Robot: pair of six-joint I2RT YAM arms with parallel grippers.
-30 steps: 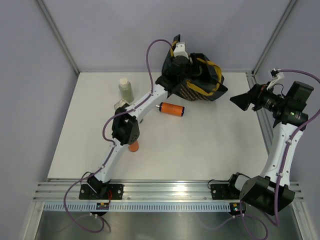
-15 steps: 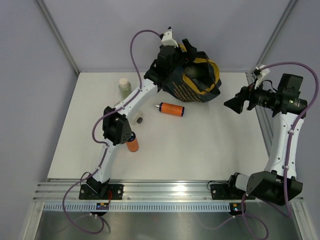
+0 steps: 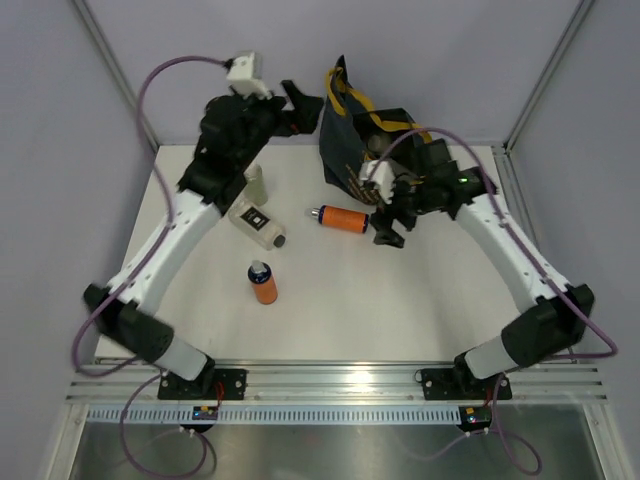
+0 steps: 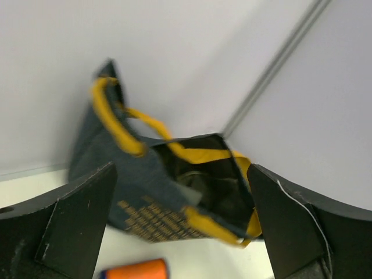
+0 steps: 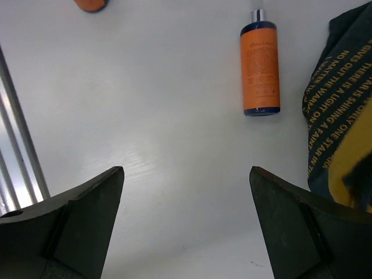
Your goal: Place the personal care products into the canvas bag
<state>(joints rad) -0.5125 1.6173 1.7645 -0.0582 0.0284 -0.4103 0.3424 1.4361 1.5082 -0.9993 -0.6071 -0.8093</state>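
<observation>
Next, the right gripper grabs the orange bottle by its labelled middle [image 3: 344, 219], which leaves its base free to enter the canvas bag [image 3: 348, 150].
The navy canvas bag [image 3: 348, 150] with mustard handles stands at the back of the table, mouth open; it also shows in the left wrist view [image 4: 145, 192], with a dim pale shape inside. My left gripper [image 3: 299, 108] is open and empty, raised just left of the bag [image 4: 180, 224]. An orange bottle [image 3: 340, 218] lies in front of the bag, seen too in the right wrist view [image 5: 260, 70]. My right gripper [image 3: 391, 226] is open and empty, just right of it [image 5: 186, 192]. A second orange bottle [image 3: 263, 283] stands mid-table. A clear flat black-labelled bottle [image 3: 256, 222] lies at left. A pale green bottle [image 3: 256, 184] stands behind it.
Grey walls and metal posts close the table at the back and sides. A metal rail [image 3: 340, 385] runs along the near edge. The bag's yellow-printed side [image 5: 334, 116] fills the right edge of the right wrist view.
My left gripper has pulled back out of the bag and moved up and left. My right arm has swung in from the far right to beside the lying orange bottle. The bag now stands more upright.
</observation>
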